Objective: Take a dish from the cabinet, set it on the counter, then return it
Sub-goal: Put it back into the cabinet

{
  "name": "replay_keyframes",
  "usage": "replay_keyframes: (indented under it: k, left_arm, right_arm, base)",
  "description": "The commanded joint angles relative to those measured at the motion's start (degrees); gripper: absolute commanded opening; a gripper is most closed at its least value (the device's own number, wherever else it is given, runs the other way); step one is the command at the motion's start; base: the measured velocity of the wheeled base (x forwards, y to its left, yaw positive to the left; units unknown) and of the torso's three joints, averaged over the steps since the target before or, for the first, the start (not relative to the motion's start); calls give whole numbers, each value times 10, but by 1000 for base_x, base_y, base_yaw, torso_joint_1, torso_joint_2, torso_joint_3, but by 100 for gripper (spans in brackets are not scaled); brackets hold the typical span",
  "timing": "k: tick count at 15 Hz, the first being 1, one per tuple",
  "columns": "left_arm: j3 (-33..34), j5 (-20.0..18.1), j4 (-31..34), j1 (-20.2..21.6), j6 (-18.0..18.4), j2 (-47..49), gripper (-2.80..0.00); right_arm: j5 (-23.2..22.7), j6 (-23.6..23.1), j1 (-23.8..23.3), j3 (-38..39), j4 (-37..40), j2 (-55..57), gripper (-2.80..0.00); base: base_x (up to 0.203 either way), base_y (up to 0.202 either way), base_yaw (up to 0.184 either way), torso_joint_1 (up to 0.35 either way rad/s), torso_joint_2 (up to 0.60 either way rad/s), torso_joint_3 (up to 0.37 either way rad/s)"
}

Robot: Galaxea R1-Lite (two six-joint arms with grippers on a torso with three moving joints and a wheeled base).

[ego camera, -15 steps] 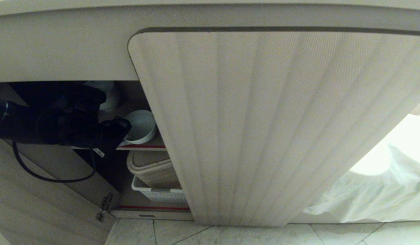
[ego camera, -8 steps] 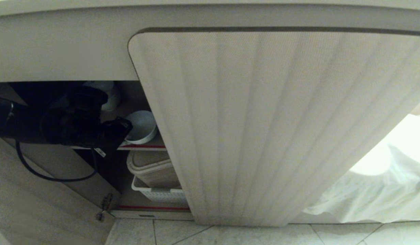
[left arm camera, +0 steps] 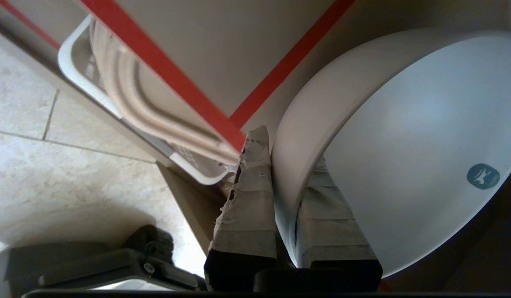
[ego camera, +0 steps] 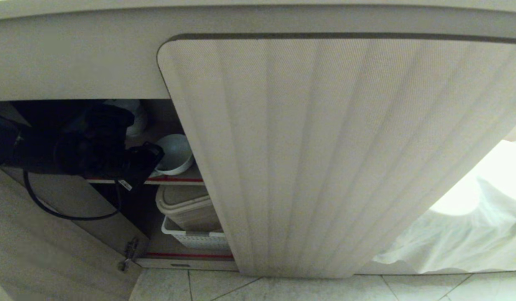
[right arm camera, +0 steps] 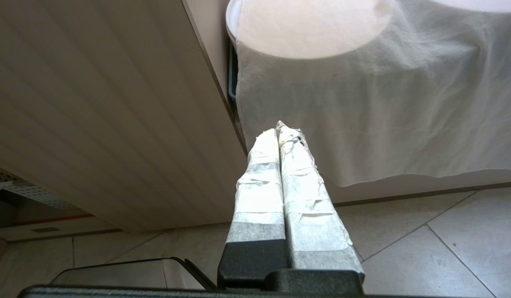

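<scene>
The bowl's lower edge sits on the red-edged shelf [ego camera: 178, 180] in the head view, so my left gripper opens next.
The dish [ego camera: 175, 151], a small white bowl, is on the cabinet's upper red-edged shelf [ego camera: 178, 180], just left of the closed fluted door [ego camera: 324, 146]. My left gripper [ego camera: 156, 161] reaches into the open cabinet and is shut on the dish's near rim. In the left wrist view, one taped finger [left arm camera: 249, 198] is outside the dish [left arm camera: 404, 136] wall and the other inside. My right gripper [right arm camera: 280, 129] hangs shut and empty low beside the cabinet door, outside the head view. The counter's top surface is out of view.
A white basket [ego camera: 195, 239] holding a beige lidded box [ego camera: 186, 205] fills the lower shelf. A white pot [ego camera: 135, 113] stands behind my left arm. The left door [ego camera: 40, 246] hangs open. A white cloth [ego camera: 462, 225] drapes at the right over tiled floor [ego camera: 283, 288].
My left arm has crept slightly further into the cabinet, still gripping the dish, which has barely shifted. The right arm has not moved.
</scene>
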State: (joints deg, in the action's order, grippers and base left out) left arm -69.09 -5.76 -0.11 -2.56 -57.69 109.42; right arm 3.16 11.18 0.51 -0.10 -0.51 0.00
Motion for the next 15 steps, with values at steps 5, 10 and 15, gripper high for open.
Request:
replay_keyframes:
  k: [5, 10, 15]
  left_arm:
    - [-6, 0, -1, -1, -4, 3, -280]
    - [-3, 0, -1, -1, -4, 3, -280]
    - [-3, 0, -1, -1, -4, 3, -280]
  right_arm:
    - [0, 1, 0, 0, 0, 0, -280]
    - [0, 1, 0, 0, 0, 0, -280]
    - [0, 1, 0, 0, 0, 0, -280]
  base:
    - [0, 0, 0, 0, 0, 0]
    - [0, 0, 0, 0, 0, 0]
    - [0, 0, 0, 0, 0, 0]
